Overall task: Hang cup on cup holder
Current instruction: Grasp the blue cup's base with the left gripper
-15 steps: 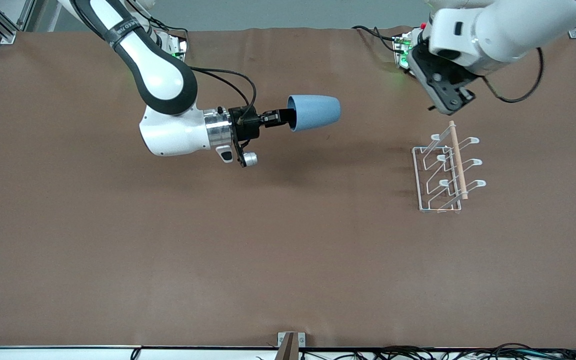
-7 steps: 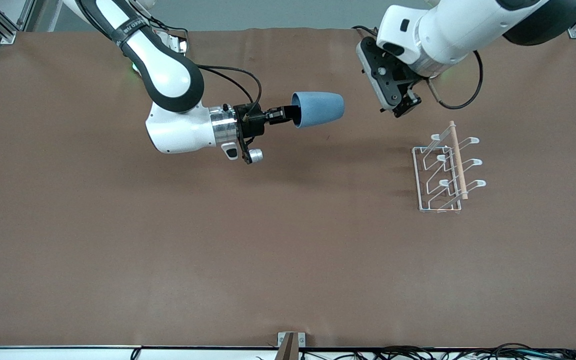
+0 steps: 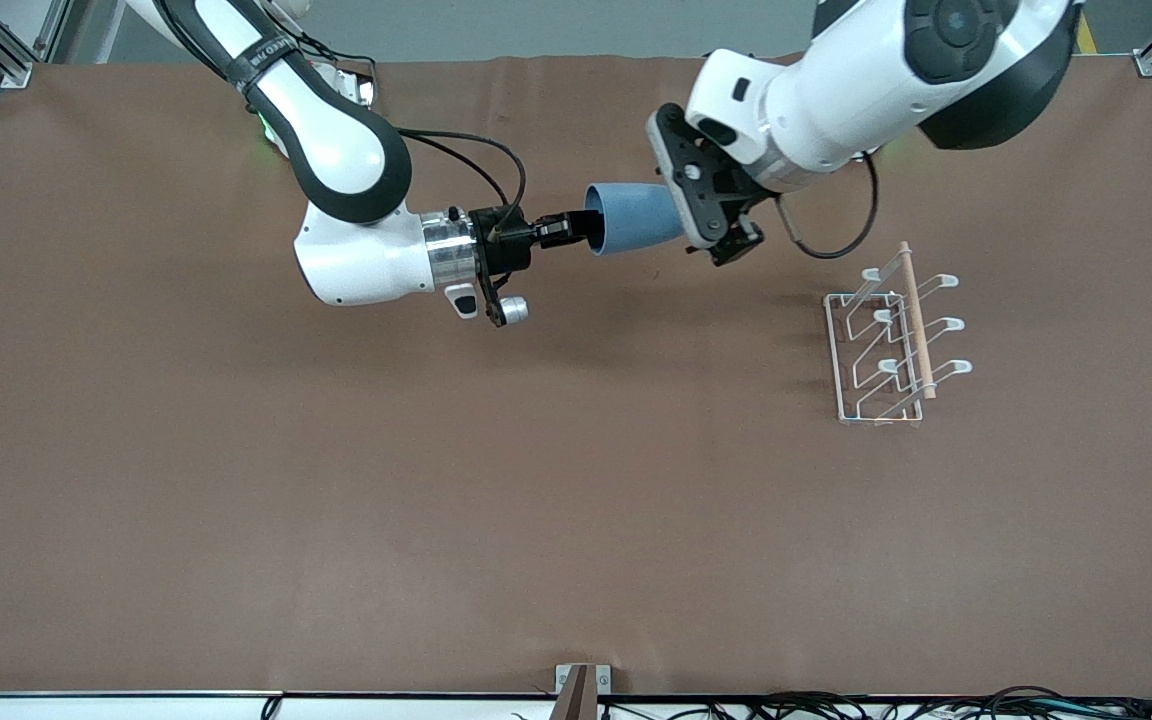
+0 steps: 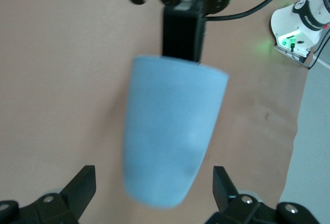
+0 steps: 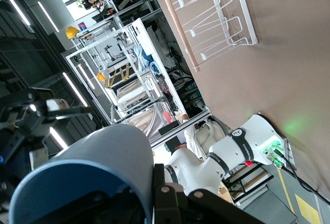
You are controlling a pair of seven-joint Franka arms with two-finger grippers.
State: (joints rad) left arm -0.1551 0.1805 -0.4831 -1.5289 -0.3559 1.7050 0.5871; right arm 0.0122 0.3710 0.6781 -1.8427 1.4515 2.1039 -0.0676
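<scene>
My left gripper is about to grab the cup by its closed end (image 3: 670, 216), so the light-blue cup's opening (image 3: 595, 220) stays free to go onto the cup holder.
The light-blue cup (image 3: 631, 218) is held level in the air over the table's middle, nearer the robots' bases. My right gripper (image 3: 563, 232) is shut on its rim, one finger inside the mouth and one outside (image 5: 162, 195). My left gripper (image 3: 726, 240) is open at the cup's closed end. In the left wrist view the cup (image 4: 170, 141) sits between the spread fingertips (image 4: 85, 183), and neither touches it. The white wire cup holder (image 3: 881, 350) with its wooden rod (image 3: 914, 320) stands toward the left arm's end of the table. It also shows in the right wrist view (image 5: 216, 18).
Brown table cloth (image 3: 436, 500) covers the table. A small metal bracket (image 3: 581, 685) sits at the table edge nearest the front camera, with cables (image 3: 886, 705) along that edge. A base box with a green light (image 4: 296, 33) stands at the table's edge by the right arm.
My left arm has swung from beside the cup holder over to the cup, and its open fingers now straddle the cup's closed end. My right gripper with the cup has barely moved.
</scene>
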